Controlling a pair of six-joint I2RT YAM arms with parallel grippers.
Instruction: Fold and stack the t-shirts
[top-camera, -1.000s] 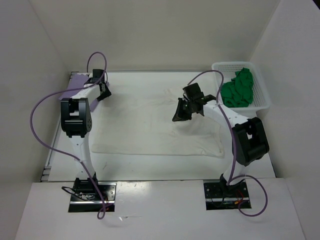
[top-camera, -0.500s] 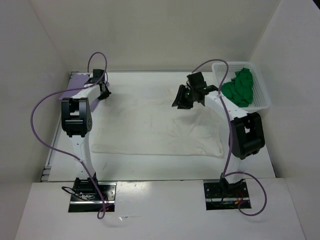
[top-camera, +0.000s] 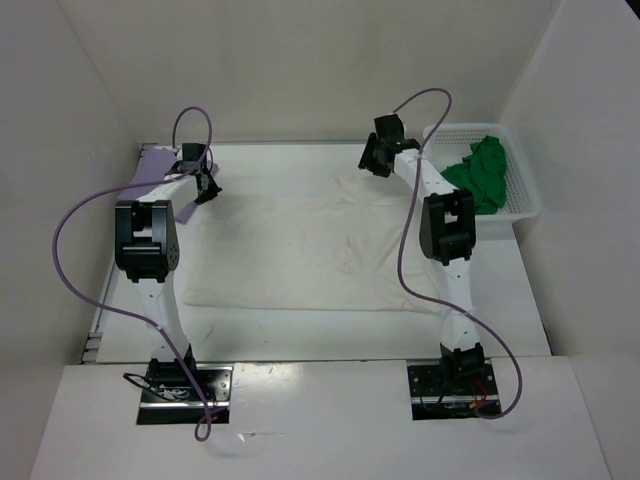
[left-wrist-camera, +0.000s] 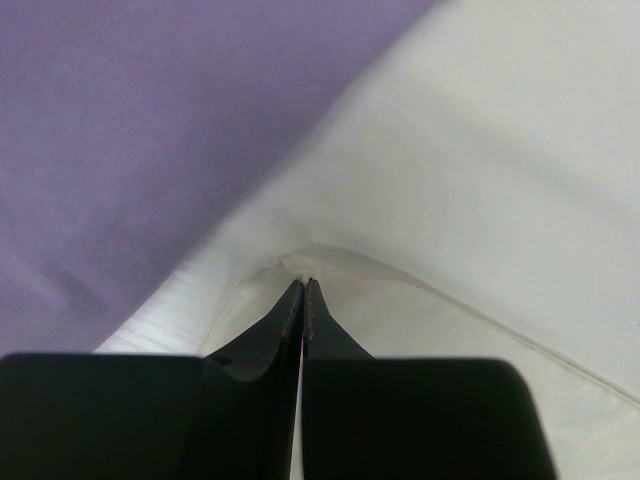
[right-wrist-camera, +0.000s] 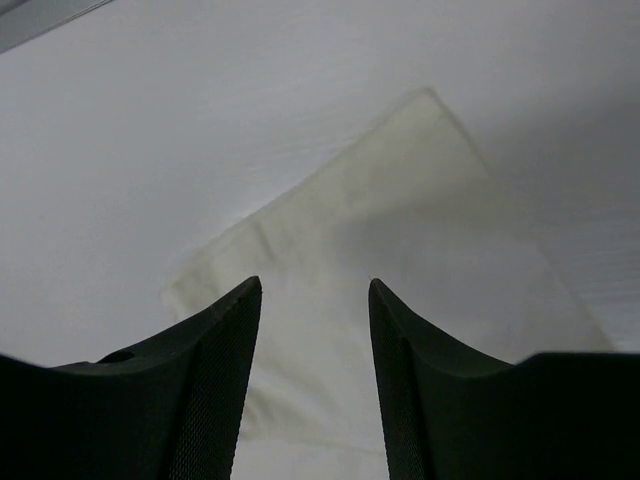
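The cream white t-shirt's free far corner (top-camera: 362, 177) (right-wrist-camera: 312, 225) is free to grab, and my right gripper needs to take it next. Both grippers can then fold the shirt's far side over.
The cream white t-shirt (top-camera: 310, 245) lies spread flat across the middle of the table. At its far left corner my left gripper (top-camera: 207, 185) is shut, and its tips (left-wrist-camera: 303, 283) pinch a puckered fold of the cream cloth (left-wrist-camera: 480, 200). The lavender t-shirt (top-camera: 150, 175) lies just left of that corner and fills the upper left of the left wrist view (left-wrist-camera: 130, 130). My right gripper (top-camera: 372, 158) hovers open over the far right corner of the cream shirt (right-wrist-camera: 400, 230), with nothing between its fingers (right-wrist-camera: 315, 285). The green t-shirt (top-camera: 485, 175) sits bunched in the basket.
A white mesh basket (top-camera: 530, 200) stands at the far right corner of the table. White walls close the table in at the back and on both sides. Purple cables loop above both arms.
My right gripper opened and moved from over the shirt's middle right to its far right corner. My left gripper closed on the cream cloth at the far left corner.
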